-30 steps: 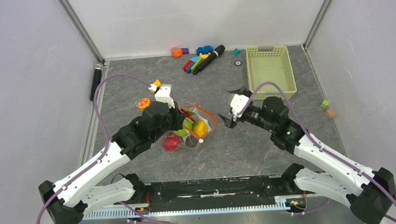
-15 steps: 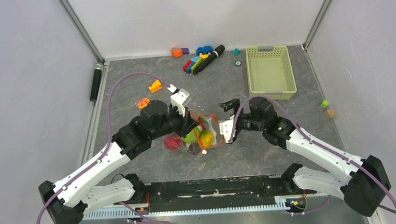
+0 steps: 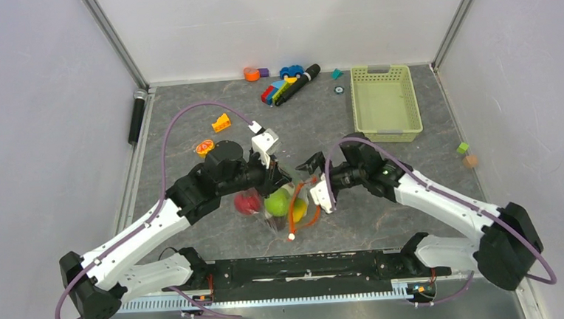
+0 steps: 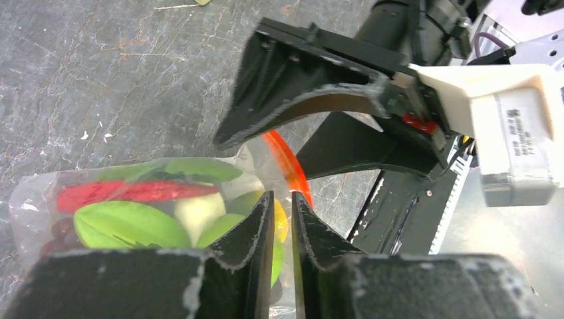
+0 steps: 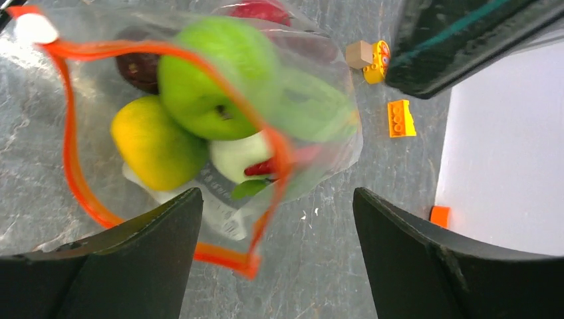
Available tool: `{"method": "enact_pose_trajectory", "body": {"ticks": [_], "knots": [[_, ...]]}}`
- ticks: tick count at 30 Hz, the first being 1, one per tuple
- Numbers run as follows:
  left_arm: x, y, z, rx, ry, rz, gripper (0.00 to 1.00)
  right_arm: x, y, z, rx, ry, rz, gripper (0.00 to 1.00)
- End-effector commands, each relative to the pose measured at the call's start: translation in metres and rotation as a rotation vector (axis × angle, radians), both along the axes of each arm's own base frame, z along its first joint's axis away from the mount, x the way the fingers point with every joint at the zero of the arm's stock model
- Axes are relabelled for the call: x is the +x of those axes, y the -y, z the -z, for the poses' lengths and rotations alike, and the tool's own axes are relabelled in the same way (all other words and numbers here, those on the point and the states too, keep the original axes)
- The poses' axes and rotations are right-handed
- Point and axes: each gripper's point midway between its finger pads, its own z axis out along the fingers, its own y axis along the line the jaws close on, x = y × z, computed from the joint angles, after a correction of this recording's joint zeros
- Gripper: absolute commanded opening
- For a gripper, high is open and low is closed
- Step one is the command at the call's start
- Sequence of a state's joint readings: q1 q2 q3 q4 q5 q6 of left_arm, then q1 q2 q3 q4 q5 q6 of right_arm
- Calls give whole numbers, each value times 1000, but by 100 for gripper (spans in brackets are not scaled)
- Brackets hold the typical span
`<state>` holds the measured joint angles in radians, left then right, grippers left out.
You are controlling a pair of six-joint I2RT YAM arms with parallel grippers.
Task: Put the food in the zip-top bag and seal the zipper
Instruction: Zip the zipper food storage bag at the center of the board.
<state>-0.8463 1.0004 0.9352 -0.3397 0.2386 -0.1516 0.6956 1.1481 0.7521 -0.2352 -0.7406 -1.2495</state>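
Observation:
My right gripper grabs the zip-top bag by the zipper corner away from the white slider next, so the slider stays free for sealing.
The zip-top bag lies at the table's middle with its mouth gaping. Inside show the food: a green fruit, a yellow fruit, dark grapes, a white radish and a red chili. A red apple sits at the bag's left side. The red-orange zipper loops round the mouth, with its white slider at one end. My left gripper hovers over the bag, jaws a thin slit apart. My right gripper is open wide, straddling the bag's zipper corner.
A pale green basket stands at the back right. Toy blocks and a small car lie along the back edge. An orange-slice toy and a yellow block lie behind the left arm. Small cubes sit at the far right.
The right arm has swung left up to the bag's mouth. The bag and the left gripper have shifted toward the near edge. The left jaws have parted slightly.

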Motion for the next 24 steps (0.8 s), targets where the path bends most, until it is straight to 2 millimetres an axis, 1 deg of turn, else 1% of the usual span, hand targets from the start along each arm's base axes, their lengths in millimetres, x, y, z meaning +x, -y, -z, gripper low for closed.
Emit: {"method": "enact_pose_trajectory", "body": {"ticks": [1, 2, 3, 4, 5, 6, 7, 8, 9, 12, 14, 15, 17, 18, 19, 21, 24], "knots": [[-4, 5, -12, -46, 36, 43, 26, 20, -23, -23, 33, -55, 48, 83], [-5, 4, -11, -47, 29, 38, 32, 25, -27, -24, 27, -70, 69, 74], [-6, 2, -11, -48, 21, 32, 37, 28, -30, -23, 22, -87, 87, 63], [-6, 1, -10, -46, 10, 24, 44, 31, -33, -26, 21, -95, 101, 46], [-7, -1, -10, -47, 2, 13, 52, 33, -36, -27, 22, -112, 113, 31], [-7, -3, -9, -47, -8, -3, 63, 35, -38, -33, 35, -134, 135, 12], [-7, -7, -8, -46, -18, -25, 75, 38, -41, -41, 53, -158, 159, 0], [-7, -10, -8, -50, -28, -47, 89, 41, -43, -50, 84, -192, 197, 0], [-7, -14, -8, -57, -34, -72, 99, 45, -44, -58, 116, -229, 240, 0], [-6, -22, -12, -90, -50, -134, 100, 61, -42, -85, 229, -309, 396, 0], [-6, -27, -17, -104, -54, -171, 100, 75, -38, -97, 284, -419, 552, 0], [-6, -30, -19, -109, -55, -185, 100, 83, -34, -99, 298, -470, 645, 0], [-4, -32, -26, -139, -50, -210, 100, 90, -30, -99, 274, -557, 743, 0], [-7, -30, -28, -147, -52, -192, 100, 92, -28, -94, 248, -591, 781, 0], [-13, -26, -28, -151, -56, -146, 100, 97, -24, -95, 247, -621, 844, 0], [-21, -21, -23, -146, -68, -93, 100, 109, -11, -88, 214, -642, 973, 0], [-30, -14, -12, -118, -59, -21, 100, 128, 14, -86, 223, -668, 1090, 0]]}}
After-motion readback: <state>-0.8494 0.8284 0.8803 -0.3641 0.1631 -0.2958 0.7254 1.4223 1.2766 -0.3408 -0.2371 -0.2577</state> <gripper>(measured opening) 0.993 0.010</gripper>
